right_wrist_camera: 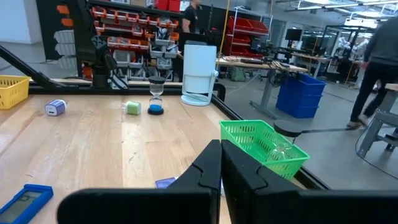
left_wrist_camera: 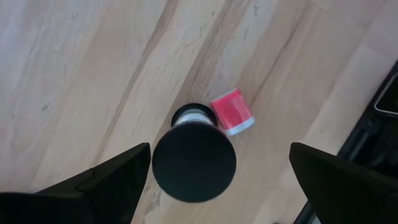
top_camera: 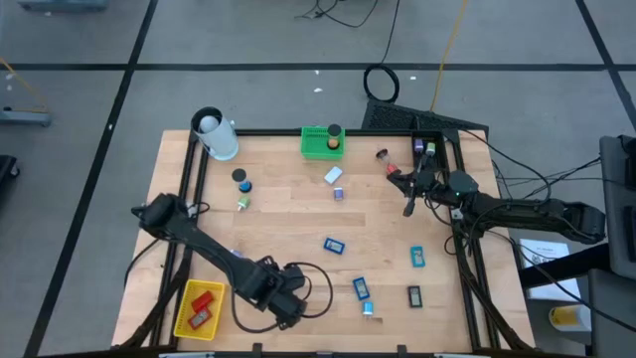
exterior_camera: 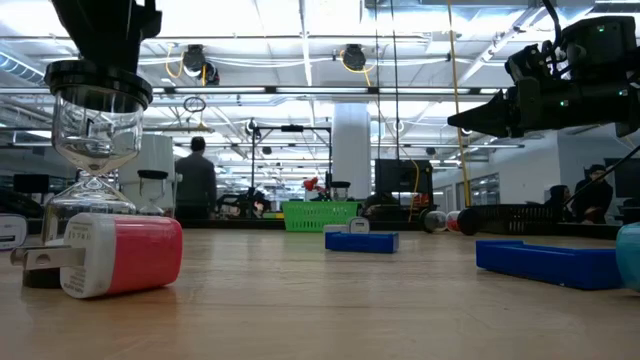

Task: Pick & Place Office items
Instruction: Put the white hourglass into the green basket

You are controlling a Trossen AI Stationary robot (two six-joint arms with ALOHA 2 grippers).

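I will put the small hourglass away in the green basket, so next my left gripper will grab it by its black round cap.
A small hourglass with a black round cap stands upright on the wooden table near its front left. Beside it a red and white plug block lies on its side. My left gripper hangs over the hourglass, pointing down and open, with one finger on each side of the cap and clear of it; in the high view the gripper hides both things. My right gripper is shut and empty, held level above the table's right side.
A yellow basket holding red pieces sits at the front left, a green basket at the far edge and a white cylinder at the far left. Blue blocks lie scattered on the right half.
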